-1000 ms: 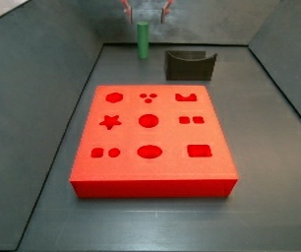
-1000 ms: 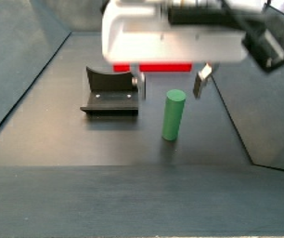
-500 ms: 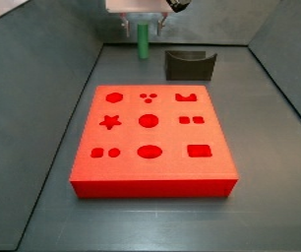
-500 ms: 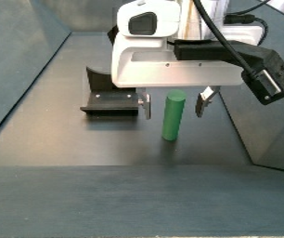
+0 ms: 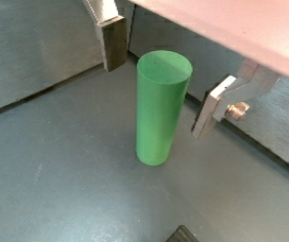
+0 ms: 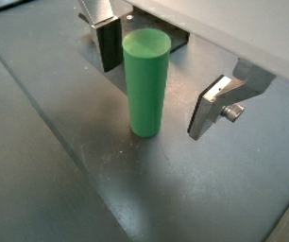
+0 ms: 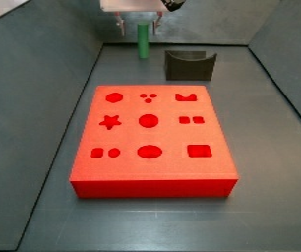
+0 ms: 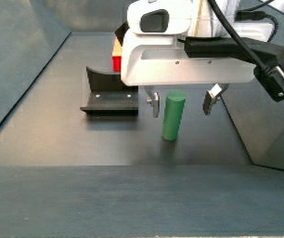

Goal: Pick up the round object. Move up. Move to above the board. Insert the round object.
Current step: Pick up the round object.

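Next, my gripper takes hold of the green peg by its upper part (image 7: 143,29) (image 5: 163,74), so the peg's lower end stays free to enter the board's round hole.
The round object, a slim green cylinder peg (image 5: 160,109), stands upright on the dark floor; it shows in both wrist views (image 6: 146,80) and both side views (image 7: 143,41) (image 8: 174,115). My gripper (image 5: 167,77) is open, its fingers on either side of the peg's top with gaps on both sides. It also shows in the other wrist view (image 6: 160,82) and in a side view (image 8: 178,99). The red board (image 7: 152,138) with shaped holes lies flat in the middle of the floor, well apart from the peg; my gripper hides most of it in a side view (image 8: 117,40).
A dark olive U-shaped block (image 7: 189,65) stands beside the peg, also seen in a side view (image 8: 111,93). Grey walls (image 7: 48,59) enclose the floor on the sides.
My gripper has come down around the peg, so its fingers now flank the peg's top. The peg has not moved.
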{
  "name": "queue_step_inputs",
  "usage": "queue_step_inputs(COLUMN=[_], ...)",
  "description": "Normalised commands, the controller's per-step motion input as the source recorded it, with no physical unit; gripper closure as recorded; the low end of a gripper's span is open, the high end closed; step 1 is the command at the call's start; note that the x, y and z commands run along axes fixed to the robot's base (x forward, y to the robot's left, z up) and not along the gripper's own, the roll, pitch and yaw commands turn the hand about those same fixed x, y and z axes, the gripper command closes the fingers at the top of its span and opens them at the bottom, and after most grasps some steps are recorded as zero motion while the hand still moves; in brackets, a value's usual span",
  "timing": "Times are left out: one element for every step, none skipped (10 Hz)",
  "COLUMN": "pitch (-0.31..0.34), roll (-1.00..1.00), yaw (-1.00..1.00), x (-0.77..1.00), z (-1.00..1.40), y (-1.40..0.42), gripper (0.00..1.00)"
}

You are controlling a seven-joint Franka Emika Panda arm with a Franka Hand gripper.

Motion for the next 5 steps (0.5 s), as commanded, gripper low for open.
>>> queue_step_inputs(pitch=[-0.01, 0.0, 0.0, -0.047, 0.0], roll=[0.0, 0.0, 0.02, 0.0, 0.0], yaw=[0.0, 0.0, 0.0, -0.07, -0.01], x=[-0.13, 0.0, -0.07, -0.39, -0.09], z=[0.01, 0.0, 0.0, 0.04, 0.01], y=[0.0, 0.0, 0.0, 0.0, 0.0], gripper=[0.0, 0.0, 0.0, 0.0, 0.0])
